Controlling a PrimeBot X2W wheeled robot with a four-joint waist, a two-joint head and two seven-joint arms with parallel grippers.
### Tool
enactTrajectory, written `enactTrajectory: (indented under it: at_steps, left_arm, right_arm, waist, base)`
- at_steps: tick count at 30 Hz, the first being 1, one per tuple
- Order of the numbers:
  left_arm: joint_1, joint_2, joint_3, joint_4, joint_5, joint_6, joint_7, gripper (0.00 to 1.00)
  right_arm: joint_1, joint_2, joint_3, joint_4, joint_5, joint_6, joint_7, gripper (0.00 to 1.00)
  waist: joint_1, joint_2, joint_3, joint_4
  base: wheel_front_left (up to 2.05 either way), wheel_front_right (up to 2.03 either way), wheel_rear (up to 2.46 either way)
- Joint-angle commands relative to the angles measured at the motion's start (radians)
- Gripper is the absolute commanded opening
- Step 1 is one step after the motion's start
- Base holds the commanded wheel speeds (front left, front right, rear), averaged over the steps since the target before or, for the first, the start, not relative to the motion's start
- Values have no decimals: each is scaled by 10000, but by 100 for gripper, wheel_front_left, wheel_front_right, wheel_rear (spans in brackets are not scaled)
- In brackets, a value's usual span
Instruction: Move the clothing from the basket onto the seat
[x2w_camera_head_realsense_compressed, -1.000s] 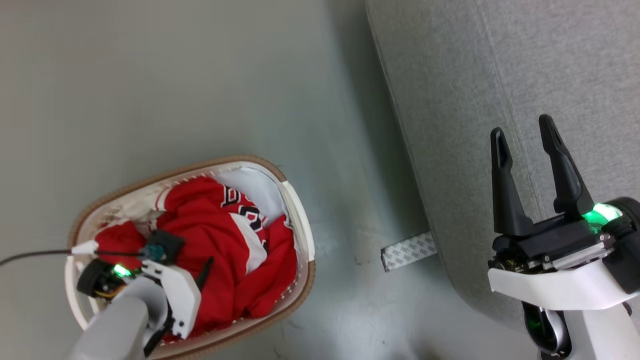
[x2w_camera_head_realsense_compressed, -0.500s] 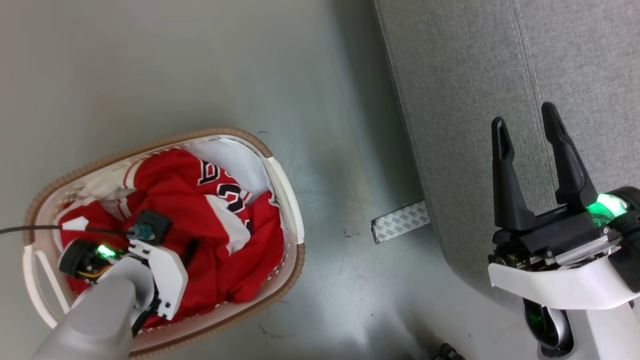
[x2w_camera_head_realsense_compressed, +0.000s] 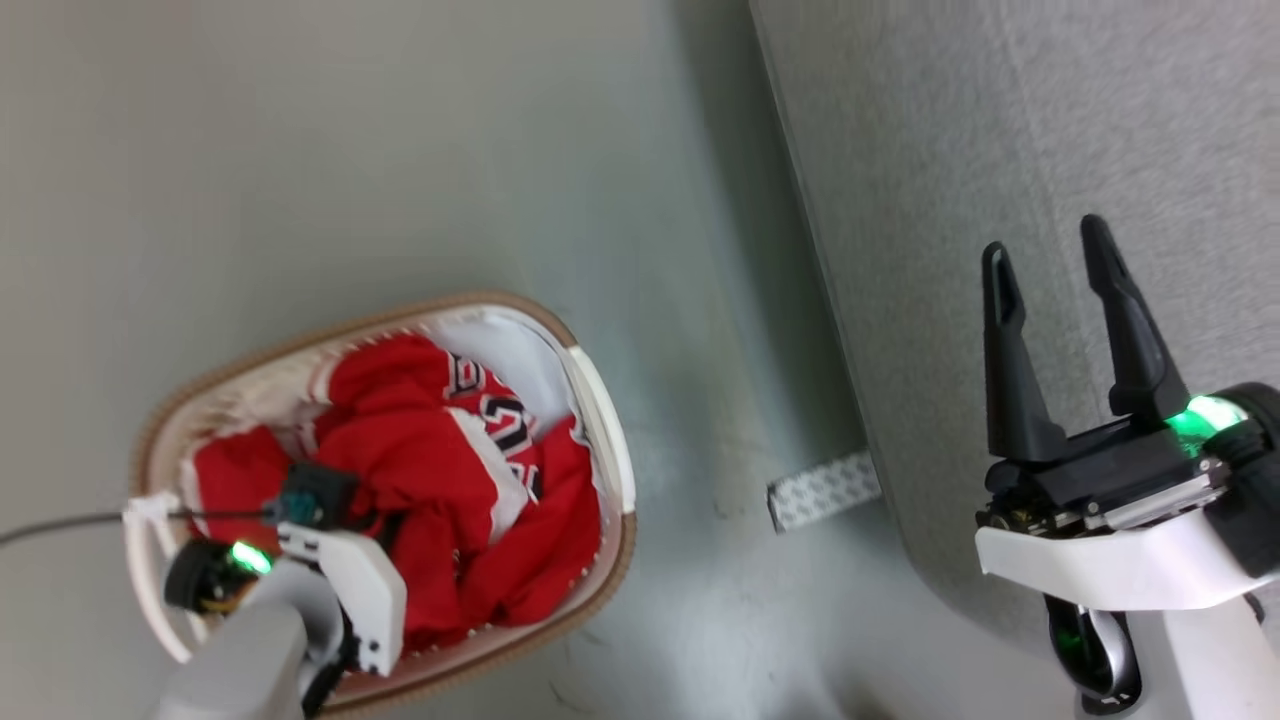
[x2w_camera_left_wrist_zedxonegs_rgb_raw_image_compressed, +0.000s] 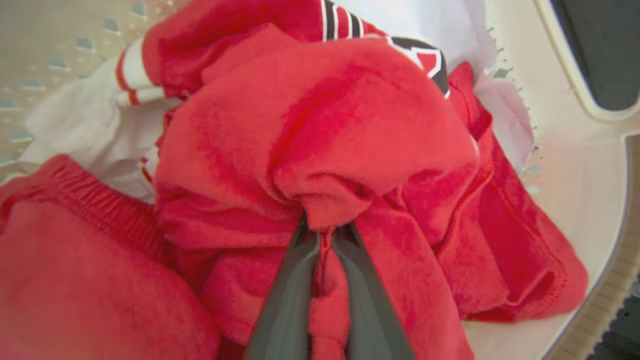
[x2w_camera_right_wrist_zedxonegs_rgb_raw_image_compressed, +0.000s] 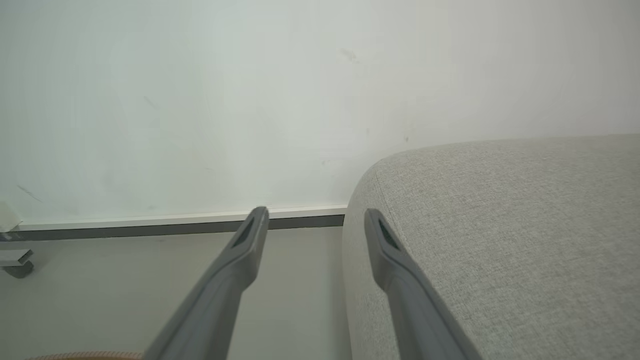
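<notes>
My right gripper grips its bunched lower fold (x2w_camera_left_wrist_zedxonegs_rgb_raw_image_compressed: 327, 273) next, to move the red garment onto the seat.
The red clothing (x2w_camera_head_realsense_compressed: 440, 470) with white trim and black lettering fills the cream basket (x2w_camera_head_realsense_compressed: 605, 440) at the lower left of the head view. My left gripper (x2w_camera_left_wrist_zedxonegs_rgb_raw_image_compressed: 325, 232) reaches down into the pile, its two dark fingers (x2w_camera_left_wrist_zedxonegs_rgb_raw_image_compressed: 287, 295) shut on a bunched fold of the red clothing (x2w_camera_left_wrist_zedxonegs_rgb_raw_image_compressed: 320, 145). In the head view its fingertips are buried in the cloth below the white wrist (x2w_camera_head_realsense_compressed: 345, 590). My right gripper (x2w_camera_head_realsense_compressed: 1045, 250) stands open and empty over the light grey seat (x2w_camera_head_realsense_compressed: 950, 150). The right wrist view shows that gripper (x2w_camera_right_wrist_zedxonegs_rgb_raw_image_compressed: 314, 215) open beside the seat (x2w_camera_right_wrist_zedxonegs_rgb_raw_image_compressed: 500, 225).
A pale strip of patterned tape (x2w_camera_head_realsense_compressed: 822, 490) lies on the grey floor (x2w_camera_head_realsense_compressed: 350, 150) at the seat's foot. A thin black cable (x2w_camera_head_realsense_compressed: 60, 525) runs left from the basket. A white wall and baseboard (x2w_camera_right_wrist_zedxonegs_rgb_raw_image_compressed: 175, 220) stand beyond the seat.
The head camera has shifted, so the whole picture moved. The left gripper stays in the basket, and the red cloth around it looks more bunched and drawn in. The right gripper holds its open pose.
</notes>
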Motion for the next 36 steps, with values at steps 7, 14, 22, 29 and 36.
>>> enactTrajectory:
  at_steps: [7, 14, 22, 29, 36]
  left_arm:
    - [1111, -116, -199, -828, -1020, 15, -415, 0]
    - [1894, -121, -113, -1966, -1547, 27, -645, 0]
    - [2599, 113, 350, -3993, -1585, 700, -716, 0]
    - [3111, 421, 787, -6415, -1504, 1557, -722, 0]
    - [3253, 970, 1297, -8512, -1575, 2333, -554, 0]
  right_arm:
    - [603, -30, -39, 596, -230, -21, 7, 100]
    - [1398, -32, -166, 1190, -356, -21, 7, 100]
    - [2195, -29, -356, 1628, -515, -21, 7, 100]
    - [2835, -27, -465, 1882, -568, -21, 7, 100]
    - [3322, -27, -287, 2076, -485, -21, 7, 100]
  waist:
    - [-1, 0, -2459, 955]
    - [-1, 0, -4288, 1798]
    - [-1, 0, -5715, 2406]
    - [-1, 0, -6641, 2702]
    - [-1, 0, -7315, 2775]
  base:
    - [0, 0, 0]
    - [0, 0, 0]
    - [0, 0, 0]
    - [0, 0, 0]
    - [0, 0, 0]
